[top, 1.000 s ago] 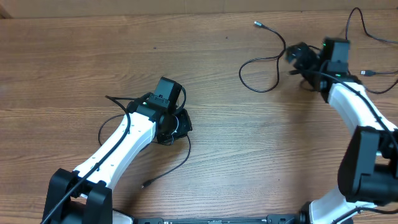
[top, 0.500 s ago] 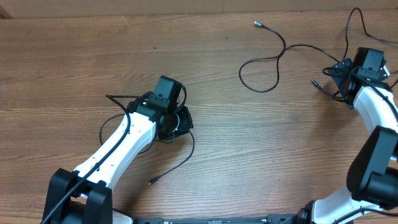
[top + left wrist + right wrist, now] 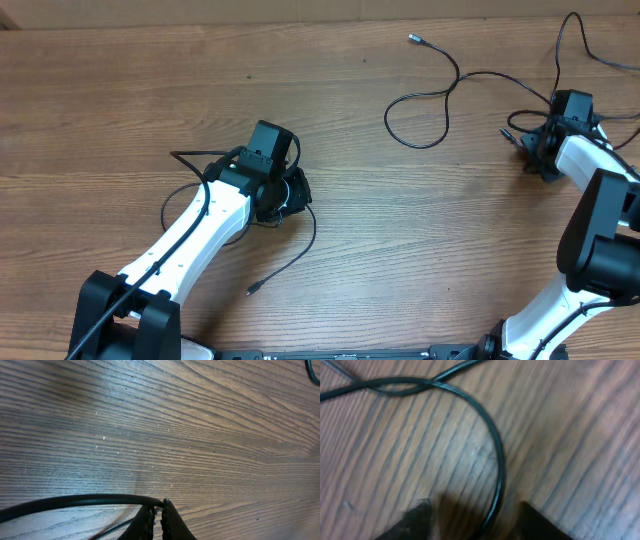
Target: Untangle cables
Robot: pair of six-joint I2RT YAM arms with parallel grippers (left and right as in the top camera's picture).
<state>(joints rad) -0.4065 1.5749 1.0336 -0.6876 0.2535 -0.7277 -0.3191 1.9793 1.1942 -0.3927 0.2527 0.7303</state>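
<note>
I should open my left gripper: its fingers are low over the wood where the cable's tail (image 3: 300, 250) lies flat, so the cable would settle there if I opened.
Thin black cables lie in two groups on the wooden table. My left gripper (image 3: 290, 195) is shut on one cable (image 3: 75, 502), which reaches its closed fingertips from the left, and the gripper (image 3: 161, 505) hovers well above the wood. That cable's loose tail (image 3: 300, 250) trails down to a small plug (image 3: 250, 291). At the far right, my right gripper (image 3: 540, 155) is low over another cable (image 3: 499, 470). This cable runs between the spread fingers of the gripper (image 3: 475, 506) without visibly touching them. A looped cable (image 3: 420, 100) with a silver tip (image 3: 413, 38) lies to the left of it.
More black cord (image 3: 570, 40) snakes toward the top right corner, with a plug (image 3: 592, 117) near the right edge. Two cable strands cross each other (image 3: 427, 382) ahead of the right gripper. The table's far edge (image 3: 300, 22) runs along the top.
My right gripper swung right from the loop, then dropped onto the cable at the far right with its fingers closer together. The left cable's loose plug slid slightly right.
</note>
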